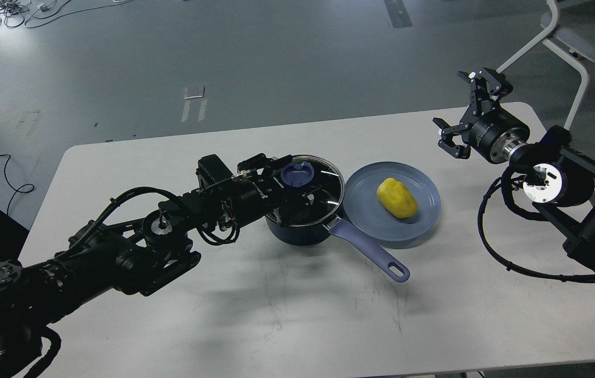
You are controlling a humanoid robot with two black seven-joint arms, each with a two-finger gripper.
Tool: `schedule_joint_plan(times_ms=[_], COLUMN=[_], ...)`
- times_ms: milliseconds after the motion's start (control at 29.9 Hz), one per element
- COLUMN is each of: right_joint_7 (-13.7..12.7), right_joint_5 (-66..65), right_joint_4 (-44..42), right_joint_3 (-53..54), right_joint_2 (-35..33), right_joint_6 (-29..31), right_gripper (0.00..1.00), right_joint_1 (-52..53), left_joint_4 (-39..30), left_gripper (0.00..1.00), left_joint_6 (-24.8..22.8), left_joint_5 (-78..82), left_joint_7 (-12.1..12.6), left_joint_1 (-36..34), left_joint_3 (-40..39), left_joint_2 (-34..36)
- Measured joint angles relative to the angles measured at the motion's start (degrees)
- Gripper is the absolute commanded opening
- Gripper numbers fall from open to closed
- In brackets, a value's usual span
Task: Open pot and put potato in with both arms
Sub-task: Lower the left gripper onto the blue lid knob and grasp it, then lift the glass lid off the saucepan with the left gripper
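The glass lid (323,184) is too wide for my fingers, so my left gripper should grab it by its narrow purple knob (298,174) next.
The dark navy pot (300,233) stands mid-table, its lavender handle (368,248) pointing to the front right. The glass lid (323,184) with a purple knob (298,174) sits on it. My left gripper (291,179) lies low over the lid. It is open, with one finger behind the knob and one in front; I cannot tell if they touch it. The yellow potato (396,198) lies on a flat blue plate (426,215) right of the pot. My right gripper (462,111) is open and empty, held above the table's far right part.
The white table (276,315) has rounded far corners. A white chair frame (575,63) stands beyond its far right corner. A black cable loops from my right arm (565,184) in the air above the table at the right.
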Motion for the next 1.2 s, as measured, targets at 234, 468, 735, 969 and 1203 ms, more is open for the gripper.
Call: schedule_joint_plan(times_ms=[234,468,735,969,1203], right_joint_7=[0.08,0.08,0.08,0.08,0.08], right_joint_5=[0.00,-0.03,-0.03,-0.03,-0.03], right_joint_4=[-0.08,-0.09,-0.17,-0.18,-0.18], right_joint_3=[-0.02,-0.10,-0.27,-0.28,-0.58], right_joint_2=[0.04,0.04,0.00,0.00,0.08], right_joint_6=[0.00,0.00,0.00,0.00,0.00], right_gripper=[1.00,1.00,1.00,1.00,1.00], right_joint_1=[-0.24,-0.27,-0.27,-0.33,-0.36], left_joint_4=[0.07,0.08,0.08,-0.03,-0.89], left_gripper=[0.72,0.66,0.57,0.57,0.58], left_joint_6=[0.01,0.01,0.01,0.01,-0.01], left_joint_5=[-0.03,-0.03,-0.14,-0.25,-2.39], left_joint_7=[-0.22,-0.23,-0.23,-0.47,-0.94], left_joint_1=[0.22,0.27,0.10,-0.45,-1.28], left_joint_3=[0.00,0.00,0.00,-0.09,-0.13], left_joint_2=[-0.06,-0.01,0.02,0.18,0.79])
